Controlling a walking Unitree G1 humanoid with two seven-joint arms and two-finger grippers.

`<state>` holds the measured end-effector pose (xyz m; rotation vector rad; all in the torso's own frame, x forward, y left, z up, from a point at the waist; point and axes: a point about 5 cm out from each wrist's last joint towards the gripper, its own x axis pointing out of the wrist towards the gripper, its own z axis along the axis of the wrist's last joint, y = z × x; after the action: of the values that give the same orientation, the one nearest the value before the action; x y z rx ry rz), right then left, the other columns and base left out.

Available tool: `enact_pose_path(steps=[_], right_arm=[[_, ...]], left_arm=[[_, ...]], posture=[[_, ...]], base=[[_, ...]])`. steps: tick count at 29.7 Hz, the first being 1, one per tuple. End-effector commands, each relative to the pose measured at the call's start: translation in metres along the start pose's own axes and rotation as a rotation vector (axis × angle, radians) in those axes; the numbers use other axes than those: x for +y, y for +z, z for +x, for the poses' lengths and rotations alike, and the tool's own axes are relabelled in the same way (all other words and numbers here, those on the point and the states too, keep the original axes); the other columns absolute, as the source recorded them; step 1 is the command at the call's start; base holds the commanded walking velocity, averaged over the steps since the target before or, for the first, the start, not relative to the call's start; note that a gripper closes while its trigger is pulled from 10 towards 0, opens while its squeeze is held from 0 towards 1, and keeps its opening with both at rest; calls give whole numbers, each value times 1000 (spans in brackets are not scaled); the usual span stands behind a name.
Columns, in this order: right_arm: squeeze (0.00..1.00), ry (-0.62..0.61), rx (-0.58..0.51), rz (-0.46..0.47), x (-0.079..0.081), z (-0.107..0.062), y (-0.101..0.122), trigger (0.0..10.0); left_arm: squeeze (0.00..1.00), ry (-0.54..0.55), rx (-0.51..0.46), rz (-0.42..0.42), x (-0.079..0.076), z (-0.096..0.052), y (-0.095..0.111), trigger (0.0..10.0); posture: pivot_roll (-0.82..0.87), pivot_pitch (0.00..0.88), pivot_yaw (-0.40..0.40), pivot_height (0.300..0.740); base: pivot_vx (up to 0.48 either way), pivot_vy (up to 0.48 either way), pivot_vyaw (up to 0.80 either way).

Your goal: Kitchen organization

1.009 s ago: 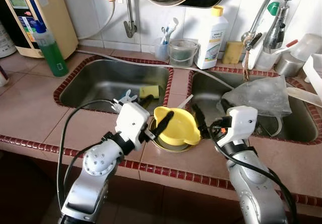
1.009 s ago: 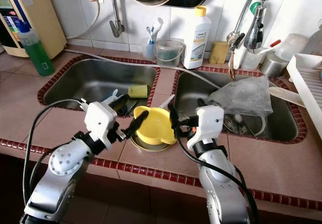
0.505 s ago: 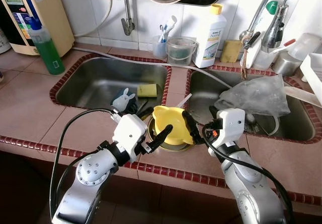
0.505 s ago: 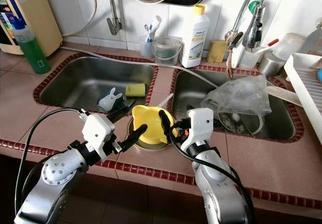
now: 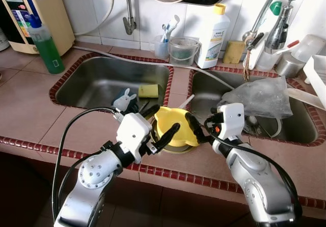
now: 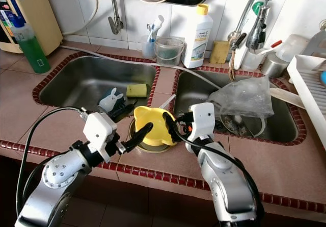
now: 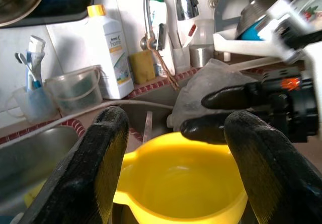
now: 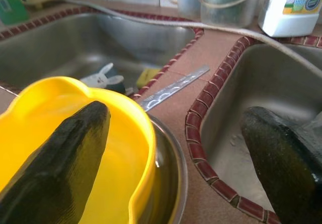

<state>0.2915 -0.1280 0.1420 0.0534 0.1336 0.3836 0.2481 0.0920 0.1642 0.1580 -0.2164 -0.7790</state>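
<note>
My right gripper grabs the yellow bowl by its thin rim [image 8: 150, 142] next, since the bowl's round body spreads wider than my open fingers.
A yellow plastic bowl [image 5: 174, 125] with a wavy rim sits inside a shallow metal bowl [image 5: 175, 149] on the tiled counter strip between the two sinks. My left gripper [image 5: 168, 117] is open, its two black fingers spread around the yellow bowl's near left side. In the left wrist view the fingers [image 7: 108, 148] frame the yellow bowl [image 7: 176, 189]. My right gripper [image 8: 175, 114] is open at the bowl's right rim. One finger [image 8: 65, 158] reaches inside the yellow bowl [image 8: 126, 133]; the other hangs over the right sink's edge.
The left sink [image 5: 97, 79] holds a yellow sponge [image 5: 150, 90] and a small white rabbit-shaped item [image 5: 122, 101]. A crumpled plastic bag [image 5: 260, 97] lies in the right sink. A green bottle [image 5: 45, 46], a white detergent bottle [image 5: 213, 33] and taps line the back wall.
My right gripper has closed in on the yellow bowl from the right, one finger now inside its rim. The left gripper stays at the bowl's left side. The camera has shifted slightly.
</note>
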Motion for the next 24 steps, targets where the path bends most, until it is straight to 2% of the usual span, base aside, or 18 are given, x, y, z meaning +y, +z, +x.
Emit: enact_pose_path(steps=[1,4,6,9,11,18,19,20,21,22,24], right_arm=[[0,2,20,-18,-4,4,1,10000],[0,18,43,-26,-6,8,1,10000],[0,17,47,-71,-9,12,2,10000],[0,35,56,-69,-9,14,2,10000],[0,78,90,-89,-7,17,1,10000],[0,165,104,-133,0,21,1,10000],[0,186,105,-133,3,21,2,9333],[0,186,105,-133,3,21,2,9333],[0,191,111,-139,3,21,2,8667],[0,193,113,-141,4,21,2,3882],[0,195,114,-140,4,21,2,3647]], left_arm=[[0,-6,-21,5,-3,2,6,10000],[0,-5,-25,4,-3,3,7,10000],[0,-1,-32,0,-4,4,8,10000],[0,0,-34,0,-4,4,9,10000],[0,9,-39,-3,-3,5,10,10000],[0,18,-51,-8,-3,8,12,10000],[0,19,-52,-9,-3,9,13,10000],[0,19,-52,-9,-3,9,13,10000],[0,22,-55,-8,-3,10,13,10000],[0,26,-59,-9,-2,10,14,10000],[0,28,-59,-10,-2,10,14,10000]], posture=[[-48,27,-52,740],[-45,28,-57,740],[-44,26,-60,740],[-44,29,-63,740],[-44,32,-68,740],[-43,43,-74,740],[-43,44,-73,740],[-43,44,-73,740],[-43,47,-73,740],[-42,49,-73,740],[-42,49,-73,740]], base=[[0,0,0],[0,0,0],[0,0,0],[0,0,0],[0,0,0],[0,0,0],[0,0,0],[0,0,0],[0,0,0],[0,0,0],[0,0,0]])
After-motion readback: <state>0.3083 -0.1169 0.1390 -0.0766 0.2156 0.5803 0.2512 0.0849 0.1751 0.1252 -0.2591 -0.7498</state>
